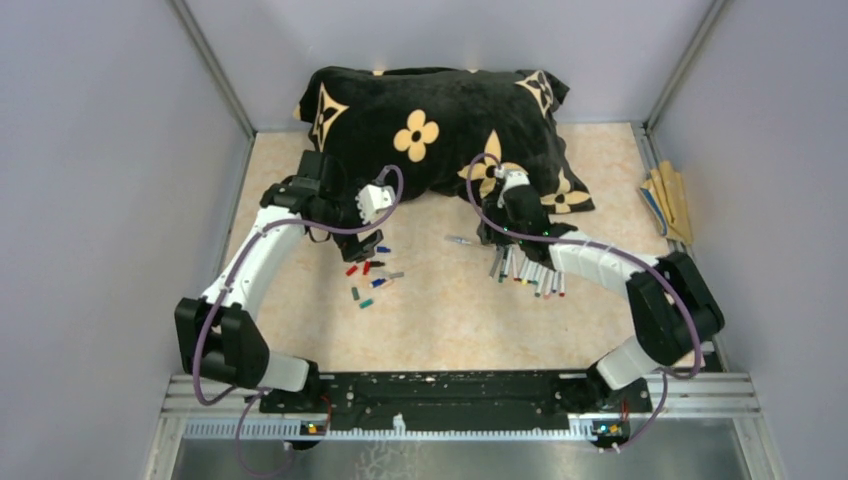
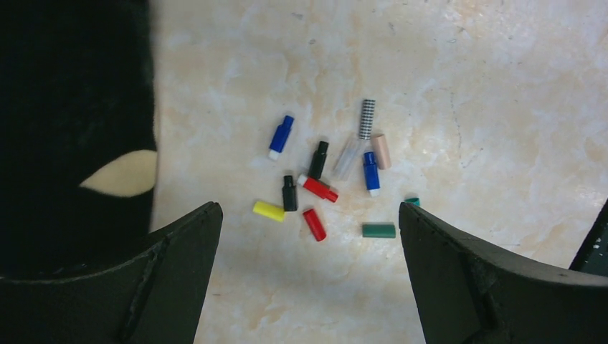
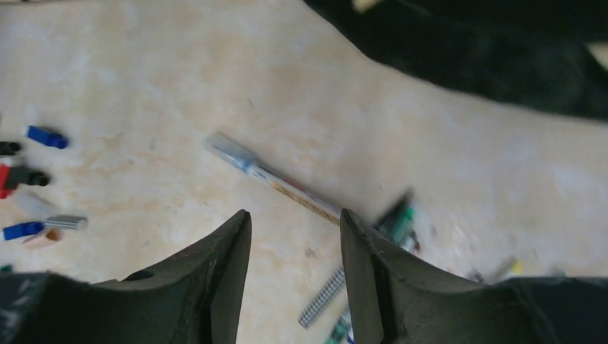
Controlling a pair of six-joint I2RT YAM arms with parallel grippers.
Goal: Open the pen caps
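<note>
My right gripper should next grab the pen by its body (image 1: 472, 242) (image 3: 300, 193), so that the clear cap stays free for my left gripper to open.
Several loose pen caps (image 2: 317, 188) in red, blue, black, yellow and green lie scattered on the marbled table; they also show in the top view (image 1: 370, 280). My left gripper (image 2: 308, 209) is open and empty, hovering above them (image 1: 368, 243). One pen (image 3: 272, 175) with a clear cap lies alone on the table (image 1: 460, 240). My right gripper (image 3: 295, 215) is open and empty just short of it (image 1: 492, 232). A row of pens (image 1: 530, 272) lies under the right arm, blurred in the right wrist view (image 3: 398, 222).
A black pillow (image 1: 430, 130) with tan flowers lies at the back, close behind both grippers (image 2: 72, 129). A folded tan cloth (image 1: 668, 200) lies at the right wall. Grey walls close in the table on three sides.
</note>
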